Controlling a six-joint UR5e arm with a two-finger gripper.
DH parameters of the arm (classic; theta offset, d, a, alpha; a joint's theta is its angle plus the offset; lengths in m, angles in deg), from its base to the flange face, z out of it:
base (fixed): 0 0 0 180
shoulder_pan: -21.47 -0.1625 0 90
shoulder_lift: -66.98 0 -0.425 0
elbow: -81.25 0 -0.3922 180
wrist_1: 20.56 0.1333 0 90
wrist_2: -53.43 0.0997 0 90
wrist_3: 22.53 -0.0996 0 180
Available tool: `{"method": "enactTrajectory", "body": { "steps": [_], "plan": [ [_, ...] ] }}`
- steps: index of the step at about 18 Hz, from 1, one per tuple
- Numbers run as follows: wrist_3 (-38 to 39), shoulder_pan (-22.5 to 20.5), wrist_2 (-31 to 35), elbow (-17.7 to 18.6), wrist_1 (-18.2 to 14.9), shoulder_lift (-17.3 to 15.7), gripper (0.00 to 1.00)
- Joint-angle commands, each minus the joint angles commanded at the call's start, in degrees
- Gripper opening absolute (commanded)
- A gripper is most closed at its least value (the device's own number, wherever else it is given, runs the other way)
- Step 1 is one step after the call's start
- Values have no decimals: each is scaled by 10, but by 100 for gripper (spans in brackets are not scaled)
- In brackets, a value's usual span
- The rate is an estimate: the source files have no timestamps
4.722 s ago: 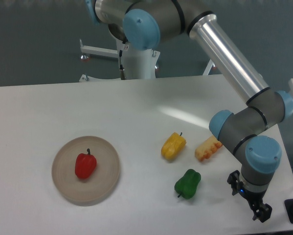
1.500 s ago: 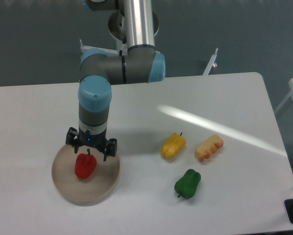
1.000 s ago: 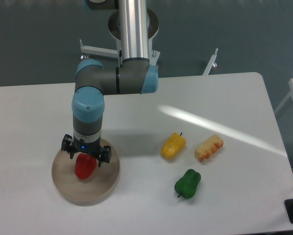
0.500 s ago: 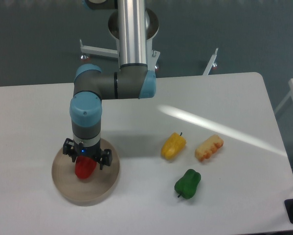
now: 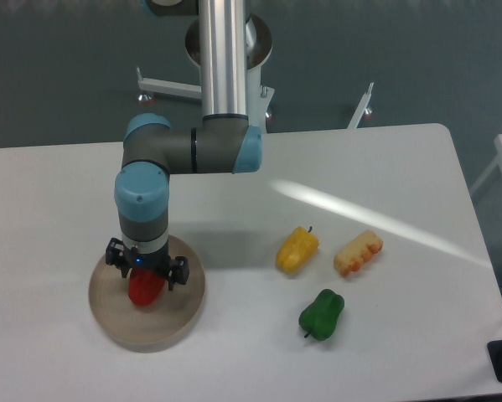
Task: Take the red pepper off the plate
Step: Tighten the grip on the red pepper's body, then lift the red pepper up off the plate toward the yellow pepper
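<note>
I will pick the red pepper up from the plate next, and my gripper will grab it by its plump body to do so.
The red pepper lies on the round beige plate at the table's front left. My gripper points straight down over the pepper, its black fingers spread to either side of the pepper's top. The jaws stand open around the pepper and the wrist hides the pepper's stem and upper half. I cannot see any finger pressing on the pepper.
A yellow pepper and an orange-yellow corn-like piece lie right of the plate. A green pepper lies in front of them. A white stand rises behind the table's far edge.
My arm swung from the table's right front corner to the plate, then came down over the red pepper. In the last half second it sank only slightly.
</note>
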Motion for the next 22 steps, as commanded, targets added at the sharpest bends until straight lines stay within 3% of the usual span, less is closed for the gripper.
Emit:
{"method": "enactTrajectory", "body": {
  "steps": [4,11,14,19,22],
  "plan": [
    [-2,0,0,2,2,1,100],
    [-8,0,-2,-2,1,-1,59],
    [-10,0,-3,-3,1,-3,51],
    [-19,-6,-5,-10,-1,-13,50],
    [-70,-20,-4,-13,-10,-34,49]
  ]
}}
